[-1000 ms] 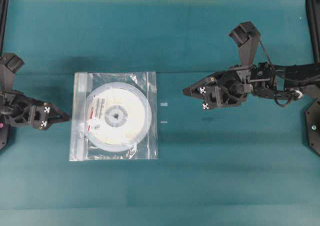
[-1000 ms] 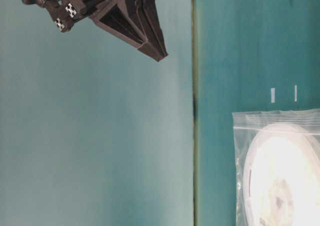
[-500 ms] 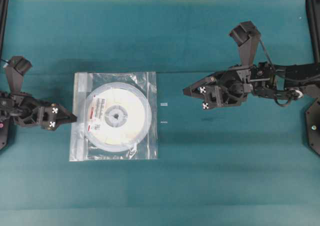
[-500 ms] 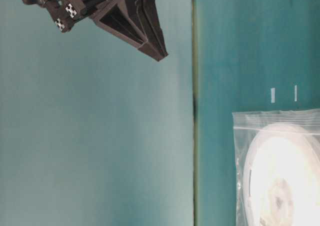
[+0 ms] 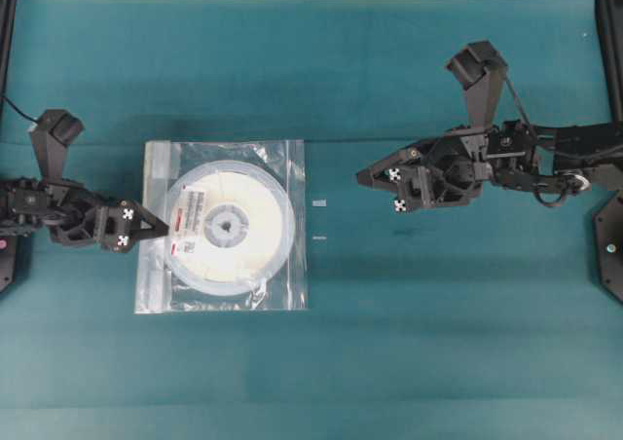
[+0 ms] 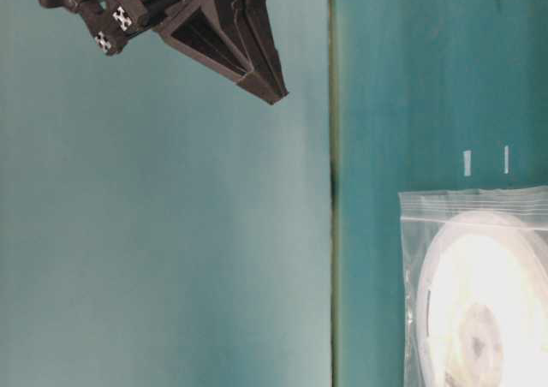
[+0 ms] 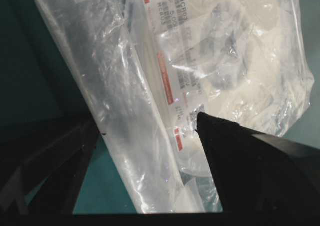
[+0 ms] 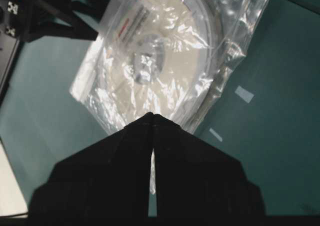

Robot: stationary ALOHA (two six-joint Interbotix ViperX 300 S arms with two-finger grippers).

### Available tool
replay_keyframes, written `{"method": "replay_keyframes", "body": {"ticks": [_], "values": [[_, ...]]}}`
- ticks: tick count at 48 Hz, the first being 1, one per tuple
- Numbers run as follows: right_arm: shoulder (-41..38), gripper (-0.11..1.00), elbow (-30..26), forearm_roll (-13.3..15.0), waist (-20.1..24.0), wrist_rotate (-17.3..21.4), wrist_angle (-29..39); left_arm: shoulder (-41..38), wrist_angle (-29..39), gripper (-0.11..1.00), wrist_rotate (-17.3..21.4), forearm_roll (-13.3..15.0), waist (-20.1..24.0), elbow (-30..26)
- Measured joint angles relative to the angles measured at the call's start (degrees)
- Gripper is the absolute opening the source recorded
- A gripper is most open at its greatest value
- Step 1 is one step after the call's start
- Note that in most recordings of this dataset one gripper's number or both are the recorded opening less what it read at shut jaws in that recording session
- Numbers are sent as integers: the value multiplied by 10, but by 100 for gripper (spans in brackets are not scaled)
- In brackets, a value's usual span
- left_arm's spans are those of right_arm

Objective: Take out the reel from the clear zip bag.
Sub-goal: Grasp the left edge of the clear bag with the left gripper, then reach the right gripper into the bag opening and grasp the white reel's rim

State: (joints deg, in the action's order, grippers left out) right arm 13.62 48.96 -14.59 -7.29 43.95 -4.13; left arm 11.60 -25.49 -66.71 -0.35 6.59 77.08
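My left gripper grabs the clear zip bag's whitish edge next, to hold the bag while the reel (image 5: 226,228) comes out.
The clear zip bag (image 5: 282,158) lies flat on the teal table, and the reel (image 5: 226,228) is inside it, label up. My left gripper (image 5: 164,229) is at the bag's left edge, over its whitish strip. In the left wrist view the left gripper (image 7: 147,120) is open, its fingers wide apart on either side of the bag (image 7: 115,96) edge, one fingertip (image 7: 210,126) by the reel's red-striped label (image 7: 172,81). My right gripper (image 5: 360,179) hangs shut to the right of the bag, holding nothing. From the right wrist, the bag (image 8: 100,101) and reel (image 8: 150,41) lie beyond the shut right gripper (image 8: 152,116).
Two small pale tape marks (image 5: 320,202) (image 5: 318,238) sit on the table just right of the bag. The table-level view shows the right gripper (image 6: 274,96) raised, well away from the bag (image 6: 428,211).
My left gripper has moved right from the table's left side until its tips reach the bag's left edge. The right arm, bag and reel have not moved.
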Motion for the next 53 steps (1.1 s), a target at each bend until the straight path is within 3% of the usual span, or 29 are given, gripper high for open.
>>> {"method": "replay_keyframes", "body": {"ticks": [10, 15, 19, 27, 32, 47, 53], "values": [[0, 0, 0, 0, 3, 0, 2, -2, -2, 93, 0, 0, 0, -3], [-1, 0, 0, 0, 3, 1, 2, -7, -2, 86, 0, 0, 2, -9], [-1, 0, 0, 0, 3, 0, 2, -17, 1, 70, 1, 0, 2, -18], [0, 0, 0, 0, 3, 0, 2, -19, 26, 24, 13, 0, 2, -27], [0, 0, 0, 0, 3, 0, 2, -18, 37, 7, 18, 0, 2, -29], [-2, 0, 0, 0, 4, 1, 3, -11, 41, 1, 21, 0, 10, -25], [-14, 1, 4, -6, 7, 22, 9, -7, 42, 1, 22, 0, 12, -25]]}}
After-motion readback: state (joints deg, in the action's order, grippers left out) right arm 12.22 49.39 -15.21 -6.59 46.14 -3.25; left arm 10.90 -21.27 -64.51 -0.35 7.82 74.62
